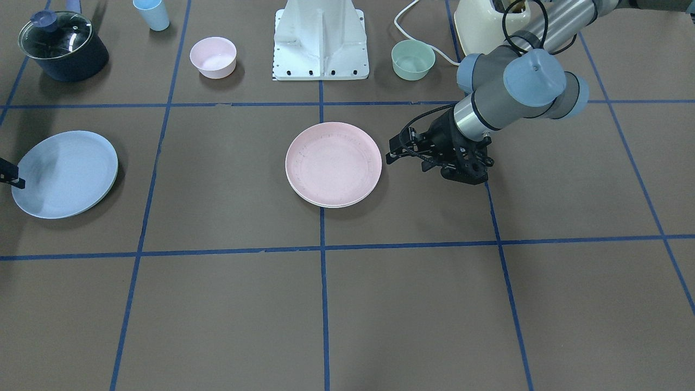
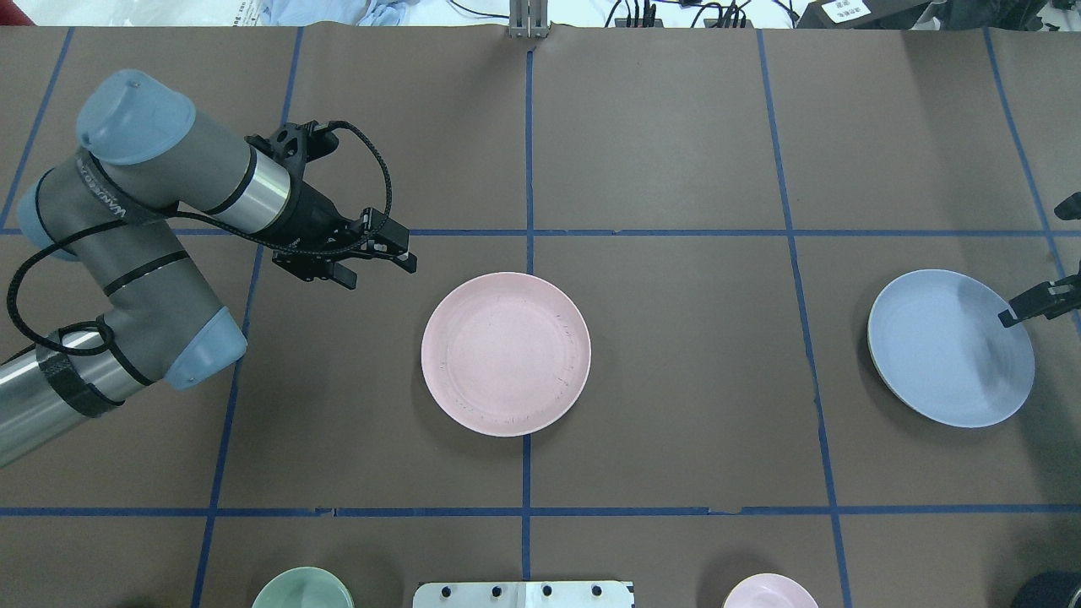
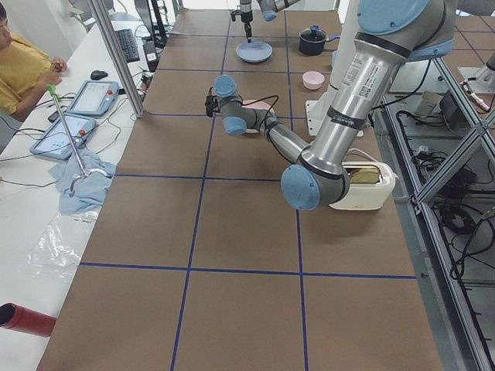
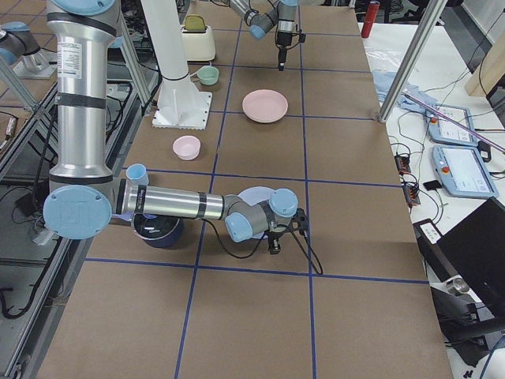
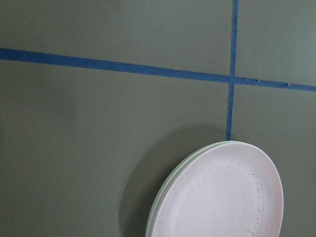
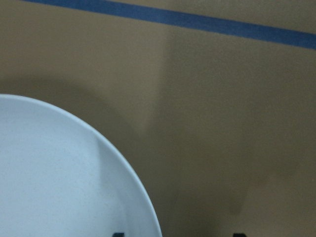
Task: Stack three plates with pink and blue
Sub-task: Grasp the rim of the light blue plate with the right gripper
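Note:
The right gripper grabs the pale blue plate by its rim (image 1: 14,195) next. Then it stacks the plate onto the pale pink plate (image 1: 333,163).
The pale pink plate (image 1: 333,163) lies at the table's middle, on top of the pale green plate (image 1: 326,204), of which only a thin rim shows. The pale blue plate (image 2: 950,348) lies alone far to the robot's right. My left gripper (image 2: 380,268) is open and empty, a short way off the pink plate's rim. My right gripper (image 6: 178,234) is open at the blue plate's outer edge. One fingertip (image 2: 1026,308) is over the rim. In the right wrist view the rim (image 6: 143,207) runs between the two fingertips.
Along the robot's side stand a lidded dark pot (image 1: 62,46), a blue cup (image 1: 152,13), a small pink bowl (image 1: 213,57), the white arm base (image 1: 320,43), a mint-green bowl (image 1: 412,60) and a cream toaster (image 1: 483,24). Blue tape lines cross the brown table.

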### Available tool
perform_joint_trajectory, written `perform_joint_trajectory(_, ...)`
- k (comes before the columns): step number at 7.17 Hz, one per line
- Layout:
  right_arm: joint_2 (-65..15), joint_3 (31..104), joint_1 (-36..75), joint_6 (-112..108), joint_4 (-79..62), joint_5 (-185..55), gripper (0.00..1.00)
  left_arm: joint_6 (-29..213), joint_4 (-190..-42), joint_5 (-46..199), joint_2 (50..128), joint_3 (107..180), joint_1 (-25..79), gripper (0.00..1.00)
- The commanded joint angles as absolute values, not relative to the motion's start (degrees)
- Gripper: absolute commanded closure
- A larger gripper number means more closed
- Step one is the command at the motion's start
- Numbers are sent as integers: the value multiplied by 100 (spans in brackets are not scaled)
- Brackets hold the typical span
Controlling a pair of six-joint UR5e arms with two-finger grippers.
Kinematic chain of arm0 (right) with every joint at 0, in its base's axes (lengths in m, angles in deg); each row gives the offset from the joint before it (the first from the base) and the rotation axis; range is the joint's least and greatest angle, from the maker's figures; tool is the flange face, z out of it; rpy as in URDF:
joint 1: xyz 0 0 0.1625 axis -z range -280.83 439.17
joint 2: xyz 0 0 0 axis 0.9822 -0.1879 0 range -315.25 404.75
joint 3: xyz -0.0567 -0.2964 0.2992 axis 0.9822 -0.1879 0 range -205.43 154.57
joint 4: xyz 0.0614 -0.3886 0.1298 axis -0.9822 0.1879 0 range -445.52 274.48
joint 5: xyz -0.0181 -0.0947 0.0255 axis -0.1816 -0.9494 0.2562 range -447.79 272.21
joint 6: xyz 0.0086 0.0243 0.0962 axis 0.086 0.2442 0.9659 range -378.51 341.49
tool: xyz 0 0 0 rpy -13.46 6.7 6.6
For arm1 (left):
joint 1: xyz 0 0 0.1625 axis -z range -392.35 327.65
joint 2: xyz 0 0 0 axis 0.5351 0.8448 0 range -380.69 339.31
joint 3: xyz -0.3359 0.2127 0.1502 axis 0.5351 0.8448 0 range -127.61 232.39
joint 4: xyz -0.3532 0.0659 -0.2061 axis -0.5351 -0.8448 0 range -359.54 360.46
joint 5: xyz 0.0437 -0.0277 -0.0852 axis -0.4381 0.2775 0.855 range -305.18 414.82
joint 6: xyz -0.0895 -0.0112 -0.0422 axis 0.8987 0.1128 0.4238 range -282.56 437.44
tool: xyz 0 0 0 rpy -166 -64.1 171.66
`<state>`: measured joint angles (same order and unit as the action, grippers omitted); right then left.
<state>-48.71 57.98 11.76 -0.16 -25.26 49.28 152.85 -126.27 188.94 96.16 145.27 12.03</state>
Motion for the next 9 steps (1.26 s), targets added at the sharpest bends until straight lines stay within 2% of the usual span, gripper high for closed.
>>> perform_joint_trajectory(1,-4841,5797,1246,-32,-2567,4923,40,15285,-12627,18894,9611,14564,1212,0)
perform_joint_trajectory(2,-4815,5798,1307,-32,-2567,4923,42,15285,-12627,18894,9611,14573,1212,0)
perform_joint_trajectory(3,-4806,5806,1325,-32,-2576,4915,53,15285,-12627,18894,9603,14599,1230,0)
perform_joint_trajectory(4,-4814,5798,1325,-23,-2663,4923,88,15285,-12627,18894,9603,14608,1247,0)
perform_joint_trajectory(5,-4806,5815,1325,-23,-2664,4923,100,15285,-12627,18894,9524,14678,1247,0)
perform_joint_trajectory(7,-4806,5868,1325,-40,-2690,4993,100,15285,-12627,18903,9357,14880,1247,0)
perform_joint_trajectory(9,-4867,6383,1299,-14,-2681,5474,100,15285,-12627,18903,9357,14881,1247,0)
